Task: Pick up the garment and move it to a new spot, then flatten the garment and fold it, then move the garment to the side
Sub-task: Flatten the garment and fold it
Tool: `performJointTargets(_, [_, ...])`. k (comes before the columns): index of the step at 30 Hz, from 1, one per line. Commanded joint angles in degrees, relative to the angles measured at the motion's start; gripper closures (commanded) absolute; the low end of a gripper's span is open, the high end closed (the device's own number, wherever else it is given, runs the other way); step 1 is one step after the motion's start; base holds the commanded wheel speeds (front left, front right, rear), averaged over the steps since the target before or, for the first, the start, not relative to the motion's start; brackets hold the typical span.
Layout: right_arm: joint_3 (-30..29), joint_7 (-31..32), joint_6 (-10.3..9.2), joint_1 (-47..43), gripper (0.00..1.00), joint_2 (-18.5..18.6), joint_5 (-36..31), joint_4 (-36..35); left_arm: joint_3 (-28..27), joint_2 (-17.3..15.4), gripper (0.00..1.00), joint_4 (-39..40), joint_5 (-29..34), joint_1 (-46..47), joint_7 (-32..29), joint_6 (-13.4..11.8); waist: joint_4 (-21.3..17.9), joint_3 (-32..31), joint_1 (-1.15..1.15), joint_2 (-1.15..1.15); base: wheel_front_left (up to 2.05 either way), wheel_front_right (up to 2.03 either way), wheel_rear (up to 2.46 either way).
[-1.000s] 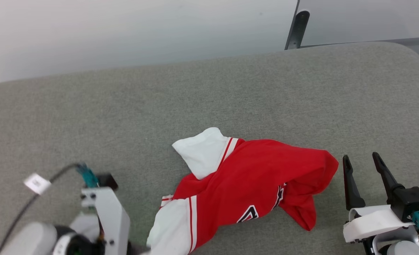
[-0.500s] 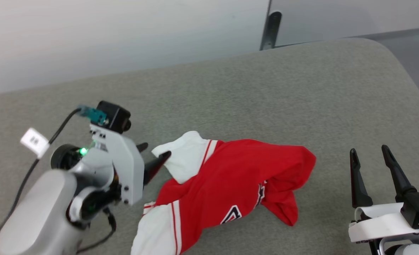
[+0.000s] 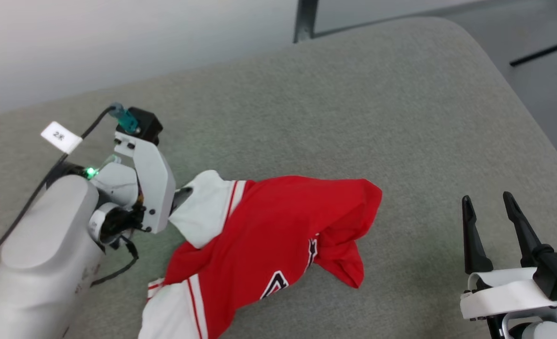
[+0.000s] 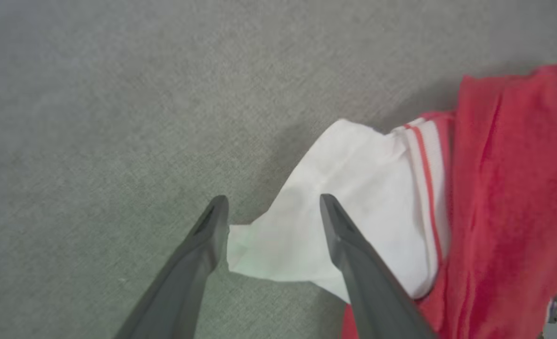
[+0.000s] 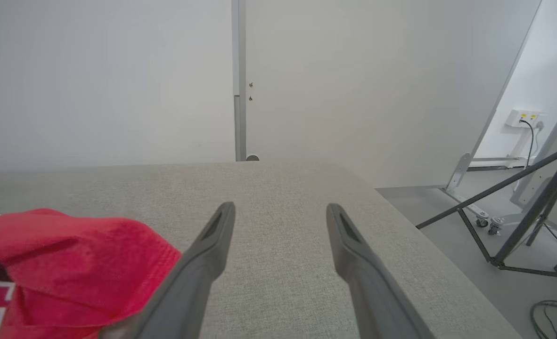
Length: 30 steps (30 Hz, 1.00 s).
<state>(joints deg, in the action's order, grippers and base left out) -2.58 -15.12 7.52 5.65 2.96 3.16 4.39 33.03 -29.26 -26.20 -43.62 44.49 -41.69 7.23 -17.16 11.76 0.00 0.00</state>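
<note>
I should grab the garment by its white sleeve end (image 3: 184, 217) with my left gripper next, because that narrow end sticks out while the red body (image 3: 285, 223) lies crumpled.
The bright red garment (image 3: 269, 230) lies crumpled on the grey padded table (image 3: 354, 108). One white sleeve end (image 3: 203, 212) points left, and the other white end (image 3: 170, 315) runs off the bottom edge. A black-and-white logo (image 3: 274, 285) shows on its front. My left gripper (image 3: 184, 194) is at the upper white sleeve end. In the left wrist view it (image 4: 273, 197) is open, with the sleeve end (image 4: 354, 188) lying between its two fingers. My right gripper (image 3: 488, 207) stands open to the right of the garment, apart from it. In the right wrist view it (image 5: 281, 205) holds nothing, and the garment (image 5: 71, 263) lies to its left.
The table's rounded right edge (image 3: 533, 141) drops to grey floor. A dark tripod (image 5: 519, 221) stands on the floor beyond it. A metal post (image 3: 304, 19) rises behind the table. A black cable with a white tag (image 3: 60, 136) trails from my left wrist.
The head camera has shifted, sliding the whole scene left. My left arm has moved across from the lower left and reached the upper white sleeve end, fingers now around it. The right gripper stays open.
</note>
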Motion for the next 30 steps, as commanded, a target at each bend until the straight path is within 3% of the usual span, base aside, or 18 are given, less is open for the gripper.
performJointTargets(1, [0.07, -0.05, -0.06, 1.16, 0.00, -0.15, 0.75, 0.13, 0.96, -0.45, 0.00, -2.54, -0.10, 1.28, -0.92, 0.22, -2.50, 2.54, 0.00, 0.00, 0.00, 0.00, 0.00])
performJointTargets(9, [-0.58, -0.05, -0.06, 1.22, 0.00, -0.15, 1.60, 0.33, 5.89, 0.72, 0.00, -11.73, -3.89, 1.72, -8.64, 0.22, -3.46, 4.01, 0.00, 0.00, 0.00, 0.00, 0.00])
performJointTargets(10, [-0.60, -0.05, -0.05, 1.18, 0.00, -0.15, 1.66, 0.47, 6.48, 0.90, 0.05, -12.91, -4.19, 1.37, -10.15, 0.17, -3.37, 4.06, 0.00, 0.00, 0.00, 0.00, 0.00])
performJointTargets(11, [-0.65, -0.06, -0.05, 1.21, 0.00, -0.15, 1.70, 0.59, 6.85, 1.02, 0.31, -13.91, -4.56, 0.88, -11.63, 0.16, -3.24, 4.11, 0.00, 0.00, 0.00, 0.00, 0.00])
performJointTargets(12, [-0.69, -0.05, -0.05, 1.33, 0.00, -0.14, 1.71, 0.64, 6.93, 1.19, 0.84, -14.94, -5.18, 0.66, -12.92, -0.12, -3.09, 4.16, 0.00, 0.00, 0.00, 0.00, 0.00])
performJointTargets(13, [-0.68, -0.05, -0.05, 1.53, 0.00, -0.16, 1.76, 0.69, 7.26, 1.33, 1.00, -15.54, -5.26, 0.58, -13.99, -0.04, -2.91, 4.26, 0.00, 0.00, 0.00, 0.00, 0.00])
performJointTargets(18, [-0.99, -0.05, -0.05, 2.10, 0.00, -0.15, 1.42, 0.57, 7.17, 2.31, 1.00, -17.72, -6.41, 1.35, -17.61, -2.29, -1.74, 4.29, 0.00, 0.00, 0.00, 0.00, 0.00])
performJointTargets(30, [-1.80, -0.05, -0.06, 1.60, 0.00, -0.13, 0.41, 0.84, 3.31, -0.38, 1.00, -16.29, -3.30, 9.30, -7.31, -6.36, 2.16, 2.52, 0.00, 0.00, 0.00, 0.00, 0.00])
